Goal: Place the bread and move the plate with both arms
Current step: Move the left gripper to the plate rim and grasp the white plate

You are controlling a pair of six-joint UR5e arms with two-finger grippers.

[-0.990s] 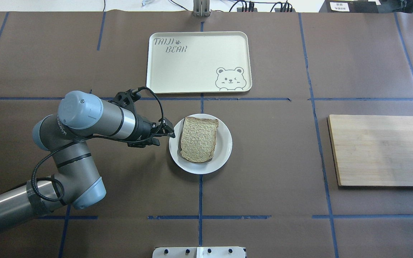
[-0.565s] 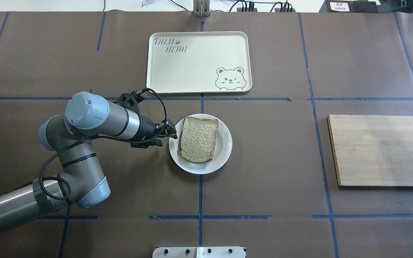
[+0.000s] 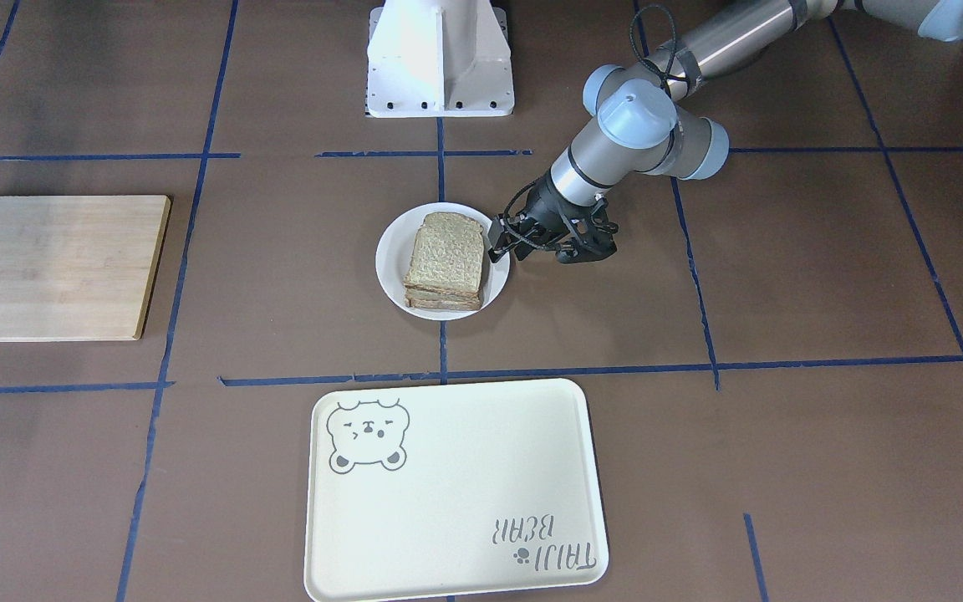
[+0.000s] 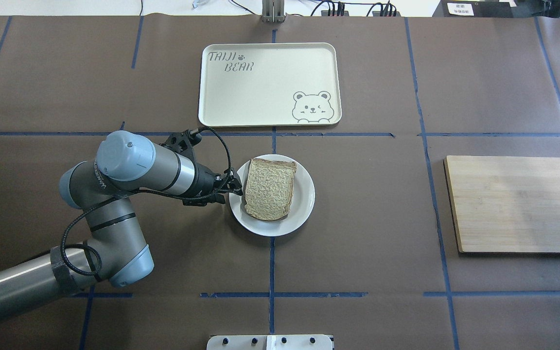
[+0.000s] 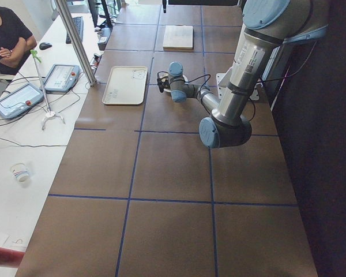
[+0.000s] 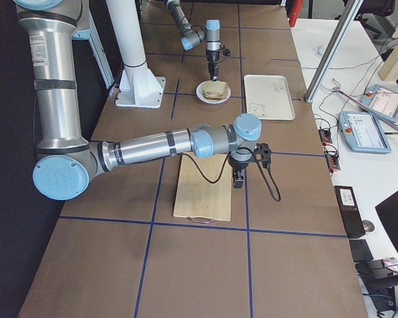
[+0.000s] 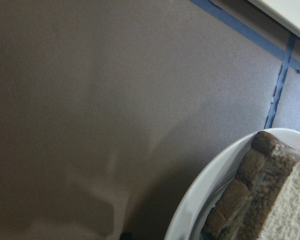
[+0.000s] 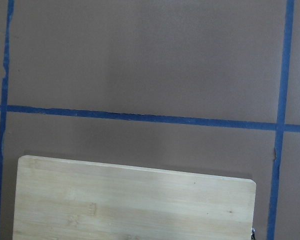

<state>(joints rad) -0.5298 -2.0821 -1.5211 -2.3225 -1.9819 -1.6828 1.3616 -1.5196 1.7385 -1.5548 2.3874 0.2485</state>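
Note:
The bread needs to move onto the bear tray (image 3: 456,487), so my left gripper will next grab the white plate by its rim (image 3: 499,269).
A brown bread (image 4: 270,187) slice lies on the small white plate (image 4: 304,204) at the table's middle. From the front view the bread (image 3: 446,255) looks like a stack of slices on the plate (image 3: 389,259). My left gripper (image 4: 235,187) is low at the plate's left rim, open, with its tips at the rim; it also shows in the front view (image 3: 502,242). The left wrist view shows the plate's rim (image 7: 205,185) and the bread's crust (image 7: 270,190). My right gripper (image 6: 238,180) hangs over the far edge of the wooden board; I cannot tell whether it is open.
A cream bear tray (image 4: 270,82) lies beyond the plate. A wooden cutting board (image 4: 516,204) lies to the right, also in the right wrist view (image 8: 135,200). The white pedestal (image 3: 440,58) stands at the robot's side. Blue tape lines cross the brown table.
My left arm has moved down and slightly right; its gripper tips stayed at the plate's rim. The plate and bread have not moved.

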